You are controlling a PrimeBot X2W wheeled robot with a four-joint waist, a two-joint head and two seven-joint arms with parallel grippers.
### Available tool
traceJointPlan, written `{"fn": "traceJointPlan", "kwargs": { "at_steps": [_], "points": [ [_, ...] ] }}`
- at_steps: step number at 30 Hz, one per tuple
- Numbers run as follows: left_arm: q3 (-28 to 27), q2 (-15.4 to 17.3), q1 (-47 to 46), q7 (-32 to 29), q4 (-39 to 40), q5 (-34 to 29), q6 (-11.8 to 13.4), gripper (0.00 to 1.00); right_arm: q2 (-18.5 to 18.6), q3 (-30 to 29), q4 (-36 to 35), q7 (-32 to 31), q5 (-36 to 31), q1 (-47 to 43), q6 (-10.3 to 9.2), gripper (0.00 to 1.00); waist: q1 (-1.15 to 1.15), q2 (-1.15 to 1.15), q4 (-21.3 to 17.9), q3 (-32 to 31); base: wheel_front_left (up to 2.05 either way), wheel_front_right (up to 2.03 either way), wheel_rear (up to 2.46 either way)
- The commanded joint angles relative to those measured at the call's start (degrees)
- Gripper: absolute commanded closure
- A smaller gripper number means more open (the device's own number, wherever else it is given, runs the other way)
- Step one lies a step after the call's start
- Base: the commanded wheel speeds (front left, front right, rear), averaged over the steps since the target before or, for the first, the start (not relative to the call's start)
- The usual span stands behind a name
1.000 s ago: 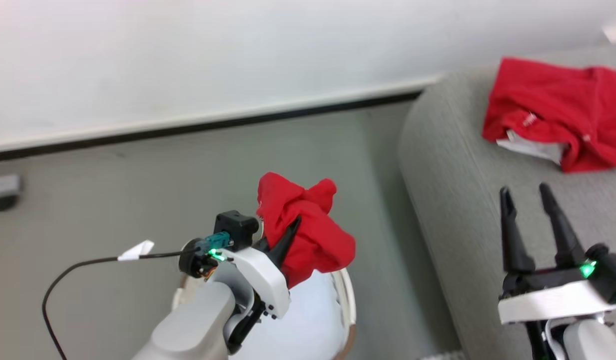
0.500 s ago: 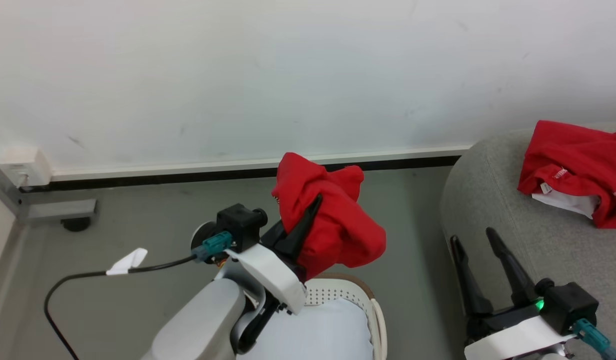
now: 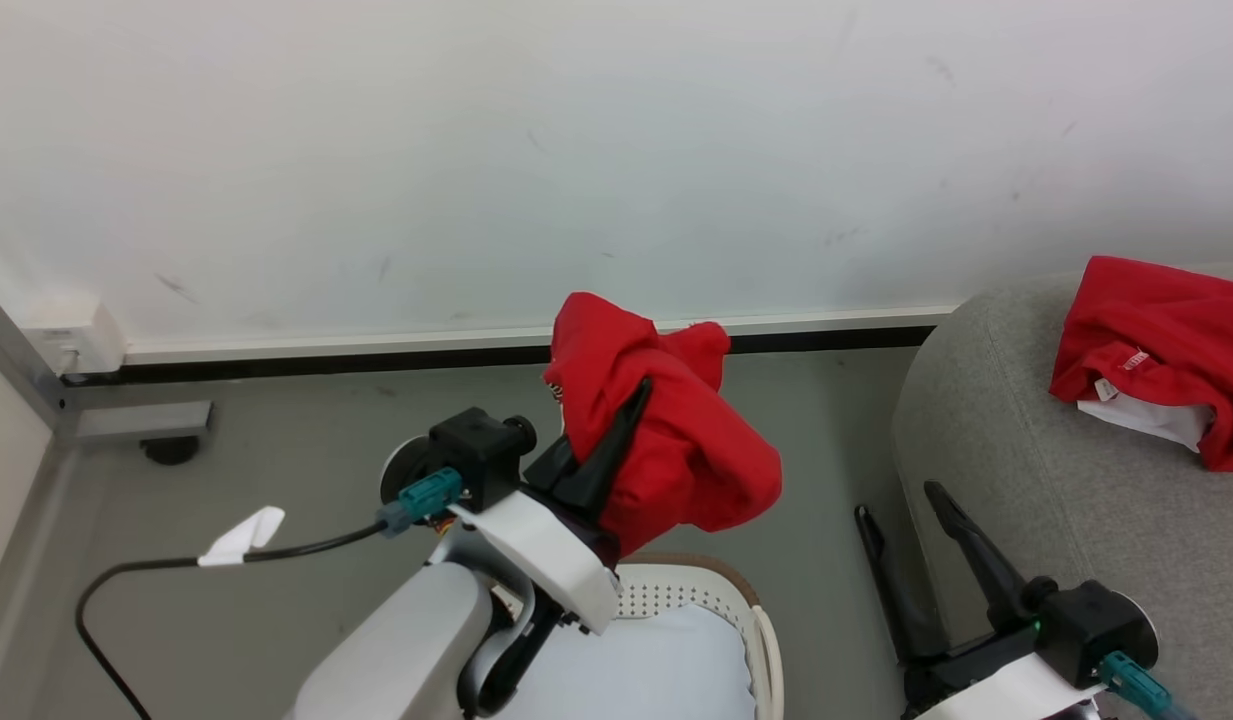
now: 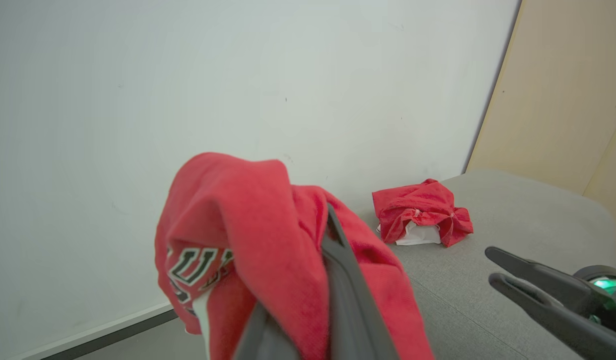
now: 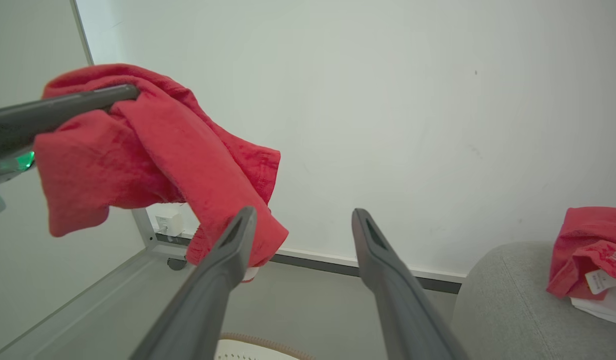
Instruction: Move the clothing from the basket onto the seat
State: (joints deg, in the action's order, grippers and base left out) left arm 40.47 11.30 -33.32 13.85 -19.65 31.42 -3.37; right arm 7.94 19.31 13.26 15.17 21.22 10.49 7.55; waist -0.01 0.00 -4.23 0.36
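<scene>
The robot's left gripper already holds one side of the jersey. The right gripper should next pinch the slack fold hanging free (image 3: 732, 486) on the jersey's other side.
My left gripper (image 3: 636, 395) is shut on a bright red jersey (image 3: 676, 450), which hangs bunched above the basket (image 3: 721, 590). White-and-black lettering shows on the jersey (image 4: 238, 210) in the left wrist view, where the left gripper (image 4: 330, 210) rises through the cloth. A second red garment (image 3: 1166, 350) with a white lining lies on the light-grey seat (image 3: 1026, 450) at the right. Beside the seat's left edge, my right gripper (image 3: 898, 503) stands open and holds nothing. The right gripper (image 5: 304, 214) points toward the wall, with the jersey (image 5: 153, 145) to its upper left.
A white wall with a dark baseboard (image 3: 376, 355) runs behind. A metal frame foot with a caster (image 3: 141, 425) stands at the left. A black cable with a white tag (image 3: 241, 535) trails over the grey floor. A beige panel (image 4: 562, 100) rises behind the seat.
The head camera has tilted up and shifted. The left gripper has lifted the jersey higher above the basket. The right gripper now shows lower, still open.
</scene>
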Motion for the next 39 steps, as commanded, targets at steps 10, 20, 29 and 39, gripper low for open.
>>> {"fn": "traceJointPlan", "kwargs": {
  "at_steps": [10, 20, 29, 39],
  "points": [
    [2.41, -1.69, 2.26, -0.04, 1.01, -0.13, 0.13, 1.0, 1.45, 7.29, 5.66, -0.04, -0.01, 3.97, -0.13, 0.0, 0.01, 0.0, 2.67, -0.43, 0.0, 0.0, 0.0],
    [7.29, -5.14, 4.07, -0.28, 0.4, 0.01, -1.25, 1.0, 0.56, 13.03, 12.59, -0.05, 1.1, 8.98, -0.13, 0.0, 0.01, 0.0, 8.41, -0.73, 0.0, 0.0, 0.0],
    [10.94, -6.43, 5.04, -0.92, 0.68, 0.38, -2.05, 1.0, 0.2, 17.22, 19.12, -0.04, 3.03, 12.44, -0.13, 0.0, 0.01, 0.0, 11.71, -1.2, 0.0, 0.0, 0.0],
    [11.55, -6.22, 4.79, -0.71, 0.38, 1.04, -2.01, 1.0, 0.13, 20.2, 21.35, -0.04, 5.71, 14.92, -0.13, 1.0, 0.01, 0.0, 12.61, -1.29, 0.0, 0.0, 0.0]
  ]
}}
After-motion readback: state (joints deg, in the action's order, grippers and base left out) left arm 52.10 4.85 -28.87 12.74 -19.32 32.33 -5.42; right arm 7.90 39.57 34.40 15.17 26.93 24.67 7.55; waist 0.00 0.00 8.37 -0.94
